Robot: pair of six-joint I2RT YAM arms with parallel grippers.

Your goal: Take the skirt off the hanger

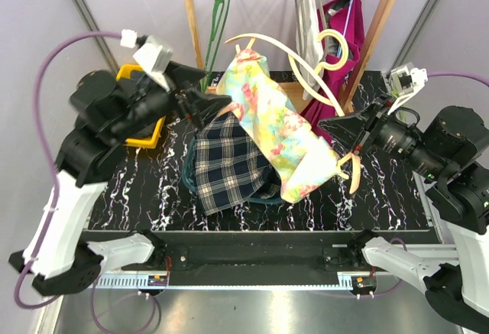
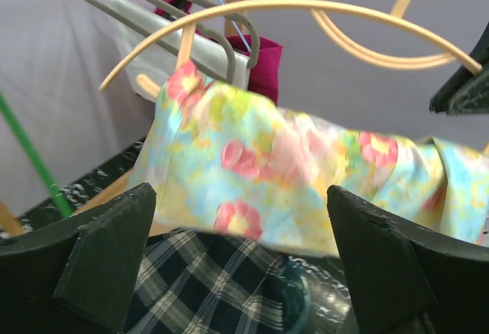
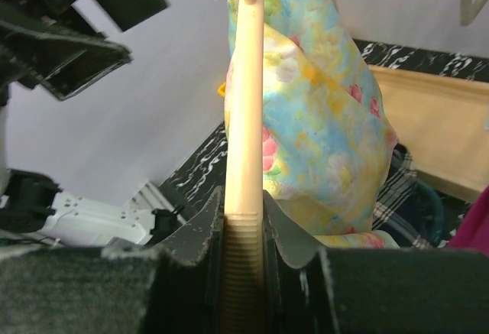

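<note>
My left gripper should move about 4 cm down and about 4 cm to the right first and close on the skirt only then, as a gap shows between its fingers and the skirt's near edge.
The skirt [image 1: 275, 128], floral in yellow, pink and light blue, hangs slantwise on a cream plastic hanger [image 1: 306, 66] above the table. My right gripper [image 1: 348, 150] is shut on the hanger's lower right arm; the right wrist view shows its jaws clamped on the ribbed hanger bar [image 3: 246, 120] with the skirt [image 3: 321, 112] beyond. My left gripper [image 1: 210, 108] stands wide open beside the skirt's upper left end. In the left wrist view the skirt [image 2: 290, 173] hangs just ahead of the left gripper [image 2: 241, 265], with the hanger arc [image 2: 306, 5] above and nothing between the fingers.
A dark plaid garment [image 1: 229, 166] lies in a teal basin under the skirt. Behind stands a wooden rack [image 1: 382, 13] with a magenta garment [image 1: 340, 28], a white hanger [image 1: 309, 13] and a green hanger [image 1: 218, 21]. A yellow object [image 1: 145, 139] sits at the left.
</note>
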